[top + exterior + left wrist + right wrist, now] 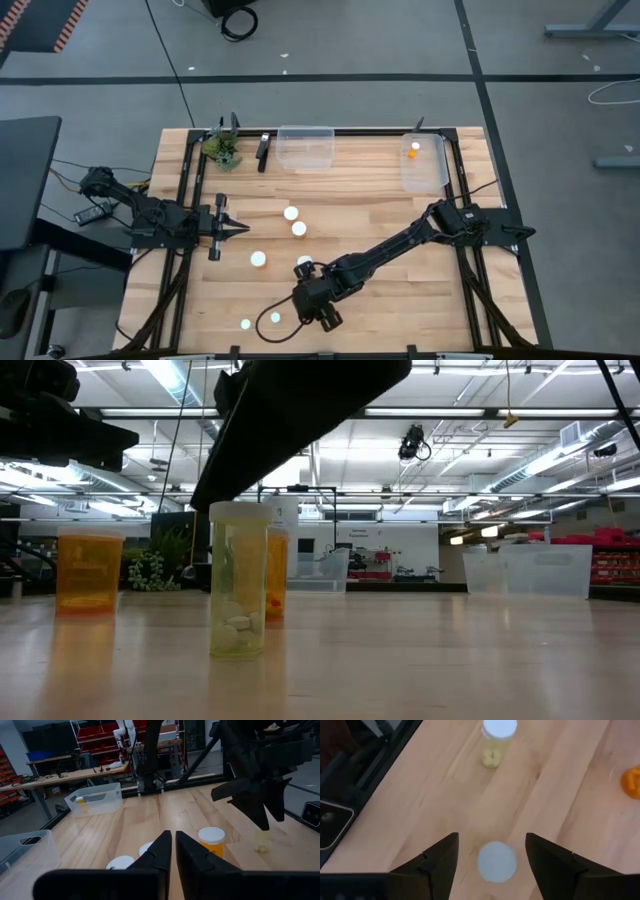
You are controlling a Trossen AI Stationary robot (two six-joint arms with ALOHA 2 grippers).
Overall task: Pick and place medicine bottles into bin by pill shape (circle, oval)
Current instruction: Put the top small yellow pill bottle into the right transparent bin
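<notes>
I need to grab this bottle by its white cap with my right gripper next, to sort it by pill shape.
Several medicine bottles with white caps stand on the wooden table (380, 200). My right gripper (491, 840) reaches to the near middle (293, 310), slanting down and open. Its fingers stand on either side of one bottle's white cap (496, 861) (275, 318) without touching it. A clear bottle with pale pills (498, 740) (245, 323) (238, 580) stands just beyond. Other bottles (299, 229) (258, 258) (304, 262) stand mid-table. My left gripper (243, 230) (173, 837) waits shut at the left, pointing level.
A clear bin (306, 148) stands at the far edge. A second bin (430, 172) at the far right holds an orange bottle (414, 150). A small plant (223, 148) stands at the far left. A dark frame (180, 200) borders the table.
</notes>
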